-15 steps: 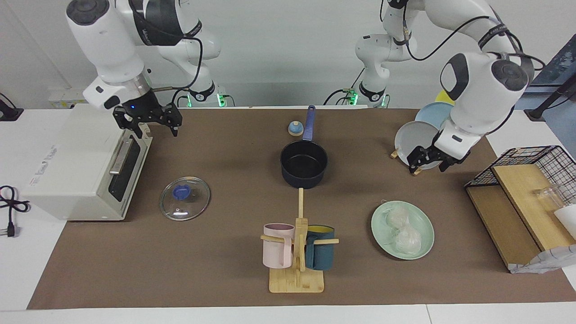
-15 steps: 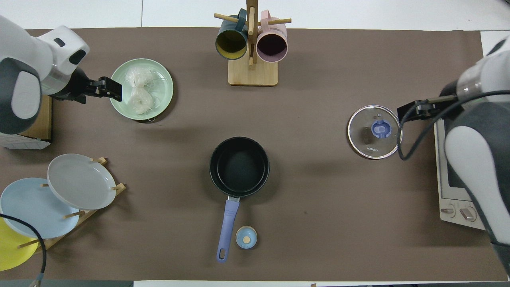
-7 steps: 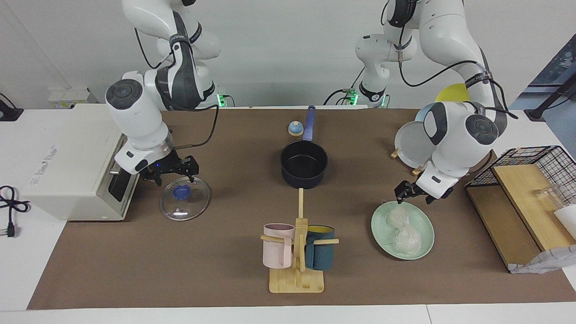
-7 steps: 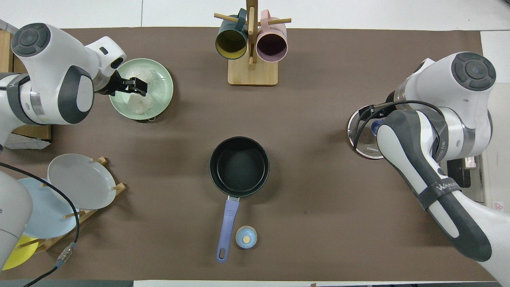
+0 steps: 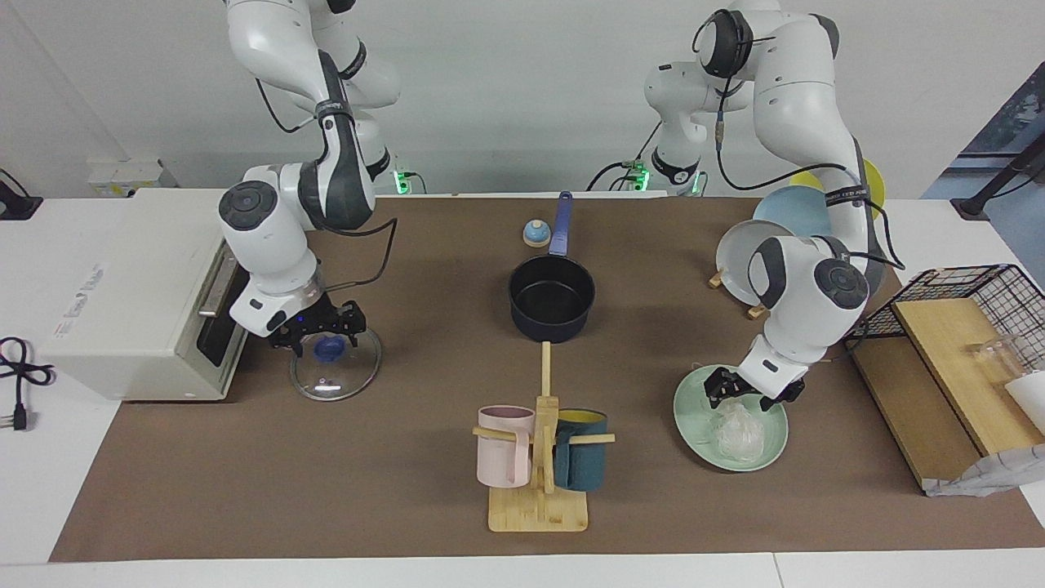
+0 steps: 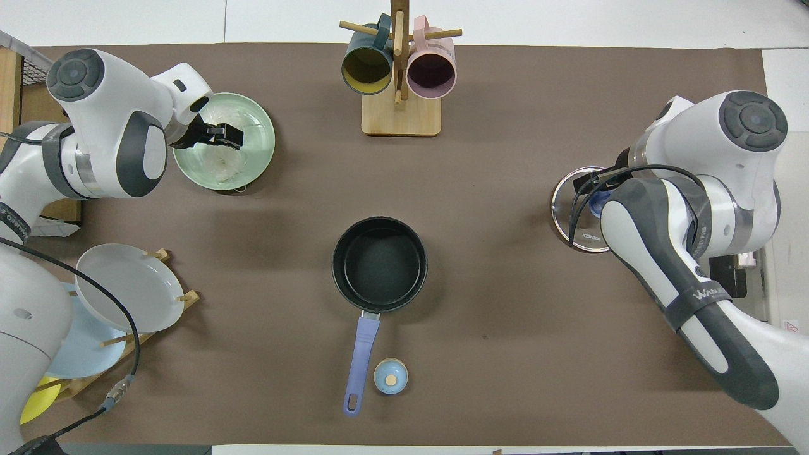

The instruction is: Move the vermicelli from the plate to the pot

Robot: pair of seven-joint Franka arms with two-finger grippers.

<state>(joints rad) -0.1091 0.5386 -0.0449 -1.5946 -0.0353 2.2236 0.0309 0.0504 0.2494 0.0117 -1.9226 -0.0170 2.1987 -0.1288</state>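
Observation:
My fingers reach down around the vermicelli bundle, low over the mint-green plate. My left gripper will close on the bundle, and it would catch it now.
The mint-green plate lies toward the left arm's end of the table and also shows in the overhead view. One vermicelli bundle shows on its part farther from the robots; the other bundle is hidden under my left gripper. That gripper is open and low over the plate, and also shows in the overhead view. The navy pot stands empty mid-table, its blue handle pointing toward the robots. My right gripper is open, low over the glass lid and its blue knob.
A wooden mug rack with a pink and a teal mug stands farther from the robots than the pot. A toaster oven is beside the lid. A plate rack with a grey plate, a wire basket and a small blue knob-like thing are also here.
My left gripper came down from higher up to low over the plate, covering one bundle. My right gripper came down from higher up to the lid's knob.

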